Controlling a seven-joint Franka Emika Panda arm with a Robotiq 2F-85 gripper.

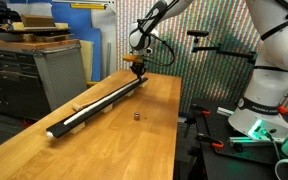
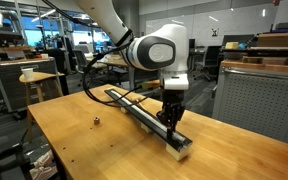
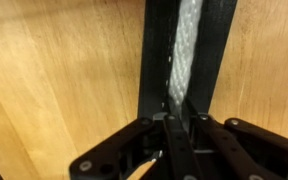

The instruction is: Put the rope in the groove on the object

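Observation:
The white rope follows the black bar's groove (image 1: 122, 91) up to my fingers and would remain seated if released, so my gripper opens next.
The long black bar (image 1: 102, 104) lies diagonally on the wooden table and shows in both exterior views (image 2: 134, 108). The white rope (image 1: 84, 113) lies along its top, in the groove (image 3: 187, 40). In the wrist view the rope (image 3: 187, 55) runs down the channel into my jaws. My gripper (image 1: 136, 68) stands upright over one end of the bar (image 2: 170, 120). Its fingers (image 3: 182, 125) are close together and pinch the rope just above the groove. The rope end just past the fingers is visible in the second exterior view.
A tiny dark item (image 1: 136, 116) sits on the table beside the bar (image 2: 97, 122). A grey cabinet (image 1: 59, 70) stands past the table's edge. A side table with a cup (image 2: 27, 75) and office furniture stand behind. The robot base (image 1: 259, 110) is off the table's side.

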